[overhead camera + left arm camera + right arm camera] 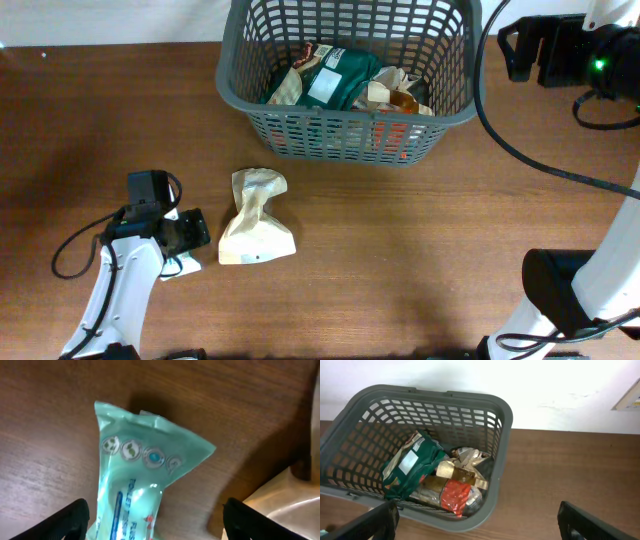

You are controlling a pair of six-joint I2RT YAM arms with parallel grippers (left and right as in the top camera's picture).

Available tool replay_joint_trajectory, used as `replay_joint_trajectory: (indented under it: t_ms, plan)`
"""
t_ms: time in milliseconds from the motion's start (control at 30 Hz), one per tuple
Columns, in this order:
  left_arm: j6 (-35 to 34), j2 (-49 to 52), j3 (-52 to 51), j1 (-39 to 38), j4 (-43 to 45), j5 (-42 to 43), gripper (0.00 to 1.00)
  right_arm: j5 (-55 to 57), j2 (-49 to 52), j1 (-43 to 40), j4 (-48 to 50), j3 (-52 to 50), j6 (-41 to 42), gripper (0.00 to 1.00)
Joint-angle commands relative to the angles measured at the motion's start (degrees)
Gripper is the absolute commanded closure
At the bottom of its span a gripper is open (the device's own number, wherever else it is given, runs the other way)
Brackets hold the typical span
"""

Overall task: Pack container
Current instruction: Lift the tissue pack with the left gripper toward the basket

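My left fingers, above the pale green packet's top, must lower before closing.
The container (345,128) is a dark grey slotted basket at the back of the table, also in the right wrist view (500,420), with several snack packets inside, among them a green packet (410,467) and a red one (454,496). A pale green packet (135,485) lies flat on the table between the fingers of my left gripper (157,525), which is open and not pressing on it. A cream packet (255,222) lies just right of it. My right gripper (477,527) is open and empty, near the basket's right end (512,48).
The cream packet's edge (282,505) shows right beside my left gripper's right finger. A black cable (540,160) runs over the table at the right. A white wall stands behind the basket.
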Motion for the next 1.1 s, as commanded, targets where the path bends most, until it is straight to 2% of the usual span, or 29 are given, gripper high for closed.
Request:
replay_joint_trajectory:
  t_ms: [0, 267, 733, 1067]
  plan:
    - [1.5, 2.0, -0.8, 0.4, 1.3, 1.0, 0.19, 0.5, 0.0, 0.3, -0.4, -0.2, 0.5, 0.01]
    - [-1.0, 5.4, -0.8, 1.4, 3.6, 1.0, 0.19, 0.5, 0.0, 0.3, -0.4, -0.2, 0.5, 0.01]
    - [-1.1, 6.9, -0.8, 3.1, 6.3, 3.3, 0.18, 0.5, 0.0, 0.3, -0.4, -0.2, 0.5, 0.01]
    - [-1.1, 16.7, -1.2, 3.1, 7.9, 3.7, 0.18, -0.2, 0.0, 0.3, -0.4, -0.2, 0.5, 0.01]
